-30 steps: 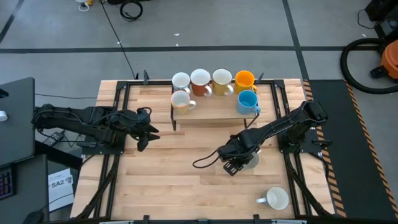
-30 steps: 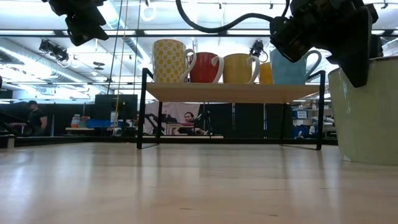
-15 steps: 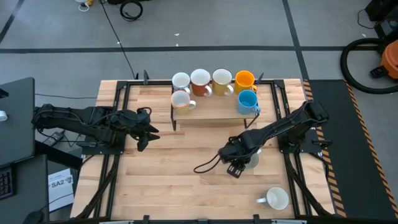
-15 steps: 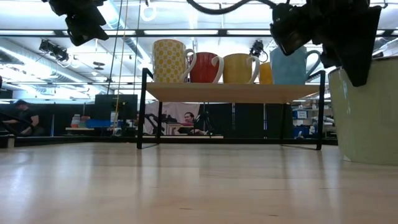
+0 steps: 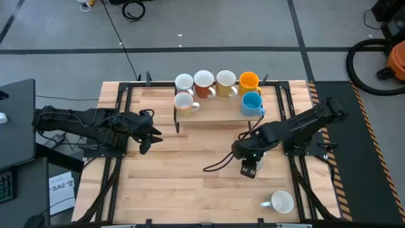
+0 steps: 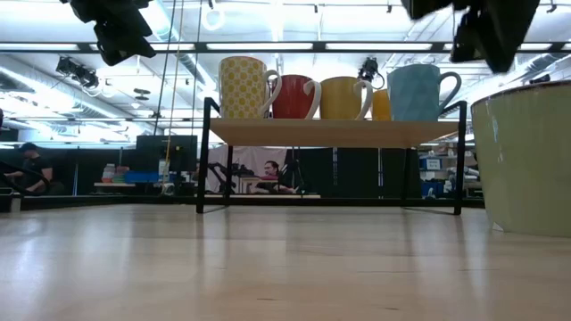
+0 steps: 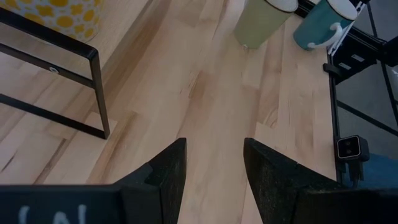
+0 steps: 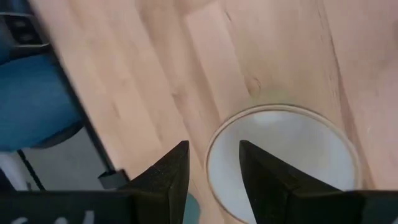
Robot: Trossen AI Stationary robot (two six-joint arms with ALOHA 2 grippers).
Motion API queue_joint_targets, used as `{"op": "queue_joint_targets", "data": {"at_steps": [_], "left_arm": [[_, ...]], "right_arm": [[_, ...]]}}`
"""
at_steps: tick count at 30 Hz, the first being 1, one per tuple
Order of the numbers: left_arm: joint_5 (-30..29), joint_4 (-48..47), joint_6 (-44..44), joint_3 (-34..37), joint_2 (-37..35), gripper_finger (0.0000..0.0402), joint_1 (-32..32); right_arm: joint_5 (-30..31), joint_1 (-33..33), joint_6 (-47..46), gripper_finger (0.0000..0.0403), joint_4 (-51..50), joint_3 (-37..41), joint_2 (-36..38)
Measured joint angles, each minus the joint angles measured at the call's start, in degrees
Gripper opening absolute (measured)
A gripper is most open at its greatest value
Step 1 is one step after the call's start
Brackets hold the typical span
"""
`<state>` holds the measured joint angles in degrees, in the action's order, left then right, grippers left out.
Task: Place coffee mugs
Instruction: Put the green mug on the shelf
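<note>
The robot's right gripper will next fill the gap on the low rack, and for that it will grab the pale yellow-green mug by its rim.
A pale yellow-green mug (image 6: 526, 160) stands upright on its base on the table, right of centre. Its white inside shows in the right wrist view (image 8: 286, 162). My right gripper (image 8: 214, 168) is open and hangs above its rim, clear of it; in the high view (image 5: 249, 168) it covers most of the mug. Several mugs stand on a low rack (image 5: 215, 114) at the far side, among them an orange-yellow mug (image 5: 249, 81) and a light blue mug (image 5: 252, 102). My left gripper (image 5: 147, 133) is open and empty, above the table's left part.
Another mug (image 5: 281, 202), white inside and teal outside, stands near the table's near right corner. A black cable (image 5: 218, 166) trails from the right arm over the table's middle. The rack's black frame legs (image 6: 207, 156) stand on the table. Bare wood lies between the arms.
My right gripper has risen and gone a little toward the table's right edge, ending over the pale yellow-green mug. The mug has stayed where it was.
</note>
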<state>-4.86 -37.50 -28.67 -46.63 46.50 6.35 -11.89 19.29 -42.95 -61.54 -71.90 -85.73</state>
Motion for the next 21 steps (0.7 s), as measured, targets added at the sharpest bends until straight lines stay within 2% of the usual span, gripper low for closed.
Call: {"op": "queue_joint_targets", "data": {"at_steps": [6, 11, 21], "left_arm": [[0.0, 0.0, -0.02, 0.0, 0.0, 0.0167, -0.02], [0.0, 0.02, -0.04, 0.0, 0.0, 0.0167, -0.02], [-0.01, 0.34, -0.42, 0.0, 0.0, 0.0167, 0.0]], "right_arm": [[5.86, -0.02, 10.51, 0.0146, 0.14, 0.0, 6.04], [11.85, 0.18, 25.53, 0.0146, 0.2, 0.0, 8.21], [12.36, 0.35, 59.47, 0.0146, 0.09, 0.02, 4.65]]}}
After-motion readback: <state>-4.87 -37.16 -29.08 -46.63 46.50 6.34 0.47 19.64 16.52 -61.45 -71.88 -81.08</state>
